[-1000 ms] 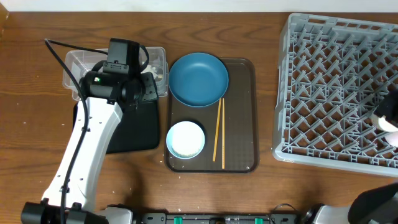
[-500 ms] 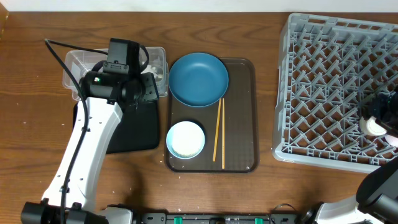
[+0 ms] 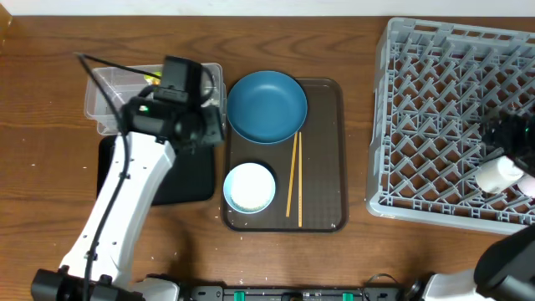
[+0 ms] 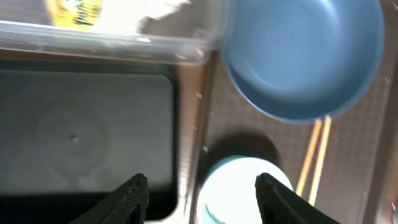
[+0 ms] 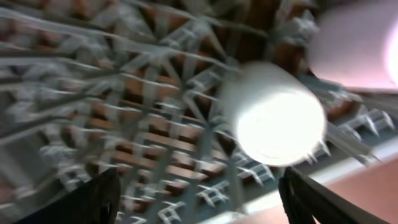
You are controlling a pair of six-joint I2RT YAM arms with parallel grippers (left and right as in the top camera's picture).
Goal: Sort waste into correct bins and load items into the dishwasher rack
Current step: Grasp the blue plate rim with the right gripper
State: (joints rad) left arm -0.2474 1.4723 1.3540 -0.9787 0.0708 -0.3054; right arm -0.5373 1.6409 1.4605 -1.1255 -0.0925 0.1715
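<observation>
The opposite edge stays free to load into the rack. My right gripper should grab the blue plate by its rim on the rack side next.
My left gripper is open and empty above the gap between the black tray and the brown tray. The clear tub holds the snack wrapper and the white tissue. The blue plate, white bowl and two chopsticks lie on the brown tray. My right gripper is open over the grey rack. A white cup and the pink-inside cup rest in the rack.
The brown serving tray sits between the bins and the rack. Bare wooden table lies to the left and along the front edge.
My left gripper has moved right, from over the tub toward the brown tray. My right gripper has let go of the white cup and drawn back; the cup now rests in the rack.
</observation>
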